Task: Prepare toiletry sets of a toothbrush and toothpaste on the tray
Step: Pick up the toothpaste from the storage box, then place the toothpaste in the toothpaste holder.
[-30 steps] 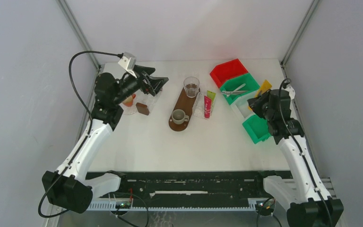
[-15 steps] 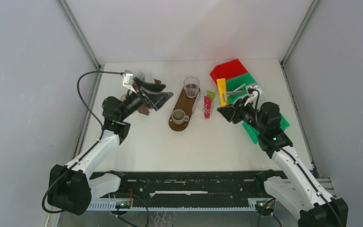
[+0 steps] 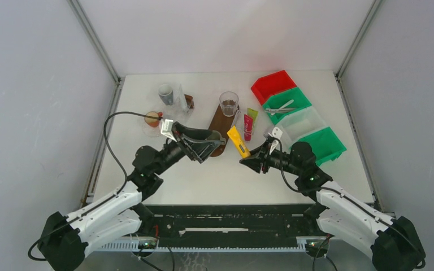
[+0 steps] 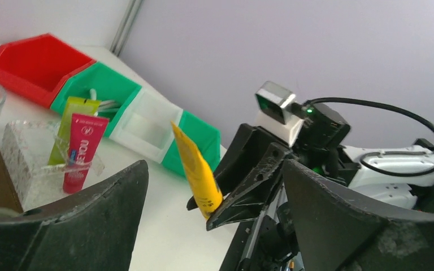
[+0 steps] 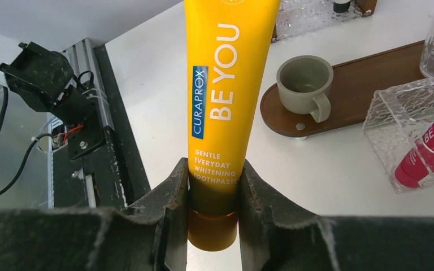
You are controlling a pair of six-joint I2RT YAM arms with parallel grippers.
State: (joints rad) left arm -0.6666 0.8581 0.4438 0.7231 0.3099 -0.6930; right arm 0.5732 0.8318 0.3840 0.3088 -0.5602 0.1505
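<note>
The set on the clear tray with the mugs needs the yellow tube of toothpaste. I will next pinch the yellow toothpaste tube's free body (image 3: 237,139) (image 4: 191,157) with my left gripper.
My right gripper (image 3: 247,159) (image 5: 215,169) is shut on the cap end of a yellow toothpaste tube (image 3: 237,141) (image 5: 229,84) (image 4: 195,164), held tilted above the table to the right of the brown board's front end. My left gripper (image 3: 209,148) (image 4: 212,169) faces it from the left, open, with nothing between its fingers. A pink-red toothpaste tube (image 3: 248,127) (image 5: 429,149) (image 4: 82,147) and a lime green one (image 3: 252,113) (image 4: 70,121) lie in a clear ribbed tray (image 3: 239,121) (image 5: 395,118) (image 4: 28,152). Pale toothbrush handles (image 3: 280,107) rest in a green bin.
A brown oval board (image 3: 221,118) carries a grey cup (image 5: 305,84) and a drinking glass (image 3: 229,103). Red (image 3: 273,83), green (image 3: 294,96), clear (image 3: 305,121) and green (image 3: 323,144) bins line the back right. A cup (image 3: 165,93) and a clear dish (image 3: 152,119) stand at the back left.
Both arms swung in toward the table's middle. The right one carried the yellow tube from the bins to just right of the brown board's front end. The left one left the back-left dishes.
</note>
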